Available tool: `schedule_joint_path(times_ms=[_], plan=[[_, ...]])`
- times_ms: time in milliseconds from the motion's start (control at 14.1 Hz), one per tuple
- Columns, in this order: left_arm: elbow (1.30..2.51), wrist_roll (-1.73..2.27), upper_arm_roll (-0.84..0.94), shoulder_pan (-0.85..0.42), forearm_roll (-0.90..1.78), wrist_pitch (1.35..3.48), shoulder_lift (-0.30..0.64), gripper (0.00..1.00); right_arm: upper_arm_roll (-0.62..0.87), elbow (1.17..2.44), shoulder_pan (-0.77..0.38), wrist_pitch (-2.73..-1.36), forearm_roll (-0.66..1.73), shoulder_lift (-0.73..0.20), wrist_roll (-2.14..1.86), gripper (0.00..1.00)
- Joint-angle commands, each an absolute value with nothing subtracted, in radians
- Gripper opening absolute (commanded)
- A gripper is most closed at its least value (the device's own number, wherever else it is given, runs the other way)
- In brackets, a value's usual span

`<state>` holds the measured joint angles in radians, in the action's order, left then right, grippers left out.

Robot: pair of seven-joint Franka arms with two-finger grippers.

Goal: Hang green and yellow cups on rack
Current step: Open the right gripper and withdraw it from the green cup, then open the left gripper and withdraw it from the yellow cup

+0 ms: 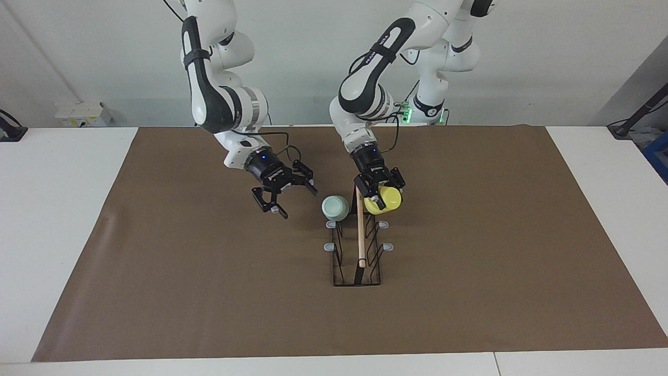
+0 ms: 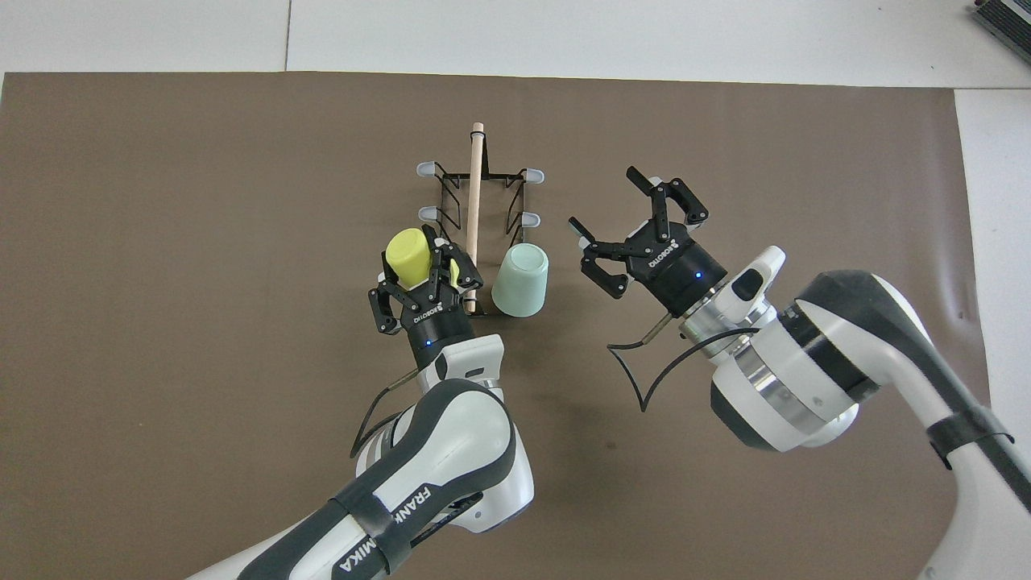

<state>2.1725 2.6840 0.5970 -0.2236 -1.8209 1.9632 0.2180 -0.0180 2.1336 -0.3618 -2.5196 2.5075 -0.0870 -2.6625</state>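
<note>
I need to open my left gripper now, because the yellow cup [image 2: 407, 256] sits over the near peg of the rack in the overhead view.
The black wire rack [image 1: 336, 261] with its wooden rod [image 1: 360, 235] stands mid-mat; it also shows in the overhead view [image 2: 448, 175]. The mint green cup [image 1: 335, 207] hangs tilted on the rack's peg nearest the robots, on the right arm's side, also in the overhead view [image 2: 521, 280]. My left gripper [image 1: 385, 197] is shut on the yellow cup [image 1: 387, 201] and holds it against the rack's robot end on the left arm's side; gripper [image 2: 420, 270] and cup [image 2: 407, 256] show from above. My right gripper [image 1: 298, 203] is open and empty over the mat beside the green cup, also seen from above [image 2: 604, 197].
A brown mat [image 1: 209, 292] covers the white table [image 1: 52, 209]. Several grey-tipped pegs [image 1: 388, 246] on the rack stand bare. A white box [image 1: 81, 113] sits at the table's edge by the wall.
</note>
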Motion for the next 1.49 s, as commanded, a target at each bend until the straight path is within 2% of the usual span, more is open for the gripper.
schedule_joint_path(times_ms=[0,71,142,213,285,498,783,925,1281,1423], plan=[[2.178,2.727,0.612,-0.221,-1.819,1.956,0.221,0.21,-0.009,2.138,-0.312,-2.534,2.433,-0.052,-2.619,1.00],[2.174,2.732,0.612,-0.221,-1.809,1.954,0.221,0.60,-0.008,2.137,-0.292,-2.534,2.381,-0.046,-2.590,1.00],[2.172,2.732,0.612,-0.219,-1.807,1.954,0.219,0.83,-0.009,2.137,-0.272,-2.533,2.322,-0.031,-2.554,1.00],[2.172,2.734,0.612,-0.218,-1.807,1.959,0.216,0.89,-0.009,2.137,-0.252,-2.533,2.254,-0.019,-2.518,1.00],[2.169,2.732,0.614,-0.216,-1.806,1.965,0.212,1.00,-0.012,2.137,-0.233,-2.533,2.179,-0.005,-2.472,1.00],[2.168,2.723,0.614,-0.209,-1.787,2.011,0.172,1.00,-0.017,2.134,-0.169,-2.520,1.947,0.028,-2.350,1.00],[2.143,2.662,0.594,-0.183,-1.709,2.113,0.074,1.00,-0.021,2.128,-0.108,-2.477,1.748,0.057,-2.240,1.00],[2.112,2.512,0.537,-0.186,-1.630,2.181,0.055,1.00,-0.023,2.114,-0.071,-2.458,1.604,0.060,-2.174,1.00],[2.007,2.069,0.395,-0.184,-1.433,2.351,0.051,1.00,-0.023,2.045,0.067,-2.310,1.214,0.058,-1.976,1.00],[1.994,1.877,0.312,-0.184,-1.360,2.455,0.049,1.00,-0.025,2.040,0.092,-2.310,1.026,0.058,-1.883,1.00]])
